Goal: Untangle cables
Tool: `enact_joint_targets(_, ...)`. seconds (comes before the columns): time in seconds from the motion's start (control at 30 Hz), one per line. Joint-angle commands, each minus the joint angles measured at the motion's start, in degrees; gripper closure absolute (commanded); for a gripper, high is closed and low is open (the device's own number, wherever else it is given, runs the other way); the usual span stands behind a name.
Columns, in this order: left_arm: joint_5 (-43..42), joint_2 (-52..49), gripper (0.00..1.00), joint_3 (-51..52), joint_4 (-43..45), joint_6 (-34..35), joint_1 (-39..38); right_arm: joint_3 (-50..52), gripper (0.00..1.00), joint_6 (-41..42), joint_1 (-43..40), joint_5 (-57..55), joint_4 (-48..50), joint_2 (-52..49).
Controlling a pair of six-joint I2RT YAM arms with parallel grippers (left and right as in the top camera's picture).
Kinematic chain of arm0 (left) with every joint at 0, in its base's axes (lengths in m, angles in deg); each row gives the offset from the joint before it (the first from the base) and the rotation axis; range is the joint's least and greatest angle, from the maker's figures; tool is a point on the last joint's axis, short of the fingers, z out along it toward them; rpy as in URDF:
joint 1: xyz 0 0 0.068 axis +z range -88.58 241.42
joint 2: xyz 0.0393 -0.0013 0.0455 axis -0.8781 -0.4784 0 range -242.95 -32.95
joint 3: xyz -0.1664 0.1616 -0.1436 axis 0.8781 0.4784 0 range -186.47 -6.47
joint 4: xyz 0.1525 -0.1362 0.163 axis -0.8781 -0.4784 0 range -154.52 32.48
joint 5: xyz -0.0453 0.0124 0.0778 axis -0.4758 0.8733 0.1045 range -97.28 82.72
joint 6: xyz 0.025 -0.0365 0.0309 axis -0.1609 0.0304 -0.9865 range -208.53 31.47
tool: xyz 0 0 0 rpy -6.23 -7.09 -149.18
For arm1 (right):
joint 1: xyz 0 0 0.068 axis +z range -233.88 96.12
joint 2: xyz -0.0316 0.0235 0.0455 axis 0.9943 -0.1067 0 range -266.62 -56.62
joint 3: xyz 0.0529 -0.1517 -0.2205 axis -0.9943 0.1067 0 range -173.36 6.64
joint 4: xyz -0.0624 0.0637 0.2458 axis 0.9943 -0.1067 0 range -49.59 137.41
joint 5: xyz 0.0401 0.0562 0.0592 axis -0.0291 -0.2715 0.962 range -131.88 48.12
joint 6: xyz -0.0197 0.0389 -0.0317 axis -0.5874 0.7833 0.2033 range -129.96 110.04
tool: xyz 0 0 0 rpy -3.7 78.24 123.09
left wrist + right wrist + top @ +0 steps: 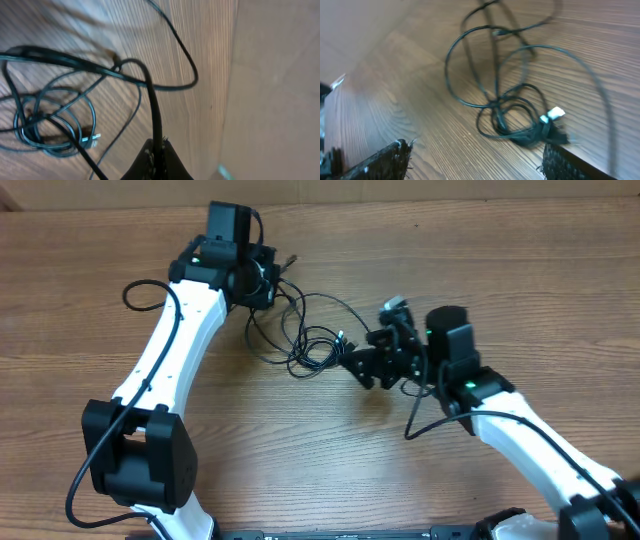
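Next, my right gripper grabs a piece of cable on the knot's side away from my left gripper, to pull the tangle apart.
Thin black cables [312, 340] lie tangled in loops on the wooden table between the two arms. My left gripper [262, 280] is at the back of the table, shut on one cable. In the left wrist view that cable [154, 107] runs up from between the closed jaws [159, 150] toward the knotted coil [45, 120]. My right gripper [365, 365] is open, just right of the tangle. In the right wrist view the knot [512, 120] with a small silver plug [552, 114] lies ahead of the spread fingers [475, 157], close to the right finger.
A cardboard wall [275, 90] stands along the back edge of the table, close to the left gripper. Thicker black robot wires [135, 290] hang off the arms.
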Motion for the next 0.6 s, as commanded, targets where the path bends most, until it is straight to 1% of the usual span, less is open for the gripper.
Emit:
enact_joint_targets(0.0, -6.51, 0.5, 0.96, -0.63, 1.25, -2.43, -0.46, -0.52, 0.17, -2.43, 2.36, 0.96, 2.95, -4.61)
enact_joint_targets(0.1, -15.39, 0.5, 0.96, -0.63, 7.08, -6.19, -0.46, -0.52, 0.17, -2.38, 3.43, 1.01, 6.27, -7.26)
enact_joint_targets(0.17, -18.6, 0.5, 0.95, -0.66, 10.56, -6.05, -0.46, -0.52, 0.17, -1.81, 4.02, 0.98, 8.94, -8.26)
enact_joint_targets(0.33, -18.95, 0.5, 0.96, -0.66, 13.18, -4.39, -0.61, -0.52, 0.15, -1.14, 5.27, 0.81, 13.73, -8.44)
enact_joint_targets(0.4, -18.1, 0.5, 0.96, -0.63, 12.96, -4.52, -0.83, -0.52, 0.14, -1.66, 6.01, -0.68, 15.78, -8.85)
enact_joint_targets(0.47, -16.85, 0.5, 0.96, -0.63, 12.13, -4.9, -1.09, -0.52, 0.14, -4.35, 7.34, -2.84, 19.02, -10.34)
enact_joint_targets(0.57, -17.75, 0.5, 0.96, -0.63, 11.26, -4.9, -1.14, -0.52, 0.13, -4.57, 8.55, -3.63, 23.45, -13.27)
